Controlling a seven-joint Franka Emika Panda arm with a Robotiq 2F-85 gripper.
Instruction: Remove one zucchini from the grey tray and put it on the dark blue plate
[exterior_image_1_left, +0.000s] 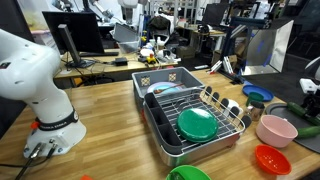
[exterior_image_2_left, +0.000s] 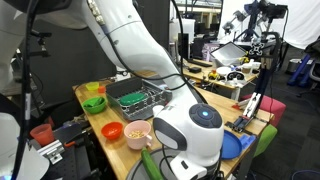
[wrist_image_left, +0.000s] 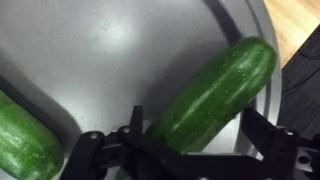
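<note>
My gripper should close on the zucchini, because the dark green zucchini's near end is between both fingers in the wrist view, and they reach down its sides.
In the wrist view a long dark green zucchini lies slantwise on the grey tray. My gripper is open, with one black finger on each side of the zucchini's near end. The right finger stands clear of it. The second zucchini lies on the tray at the lower left, apart from the fingers. The dark blue plate sits on the wooden table behind the pink bowl. In both exterior views the gripper is hidden or cut off.
A silver-grey metal tray with a wire rack holds a green plate. A red bowl stands near the table's front edge. My white arm fills the front of an exterior view, next to the pink bowl.
</note>
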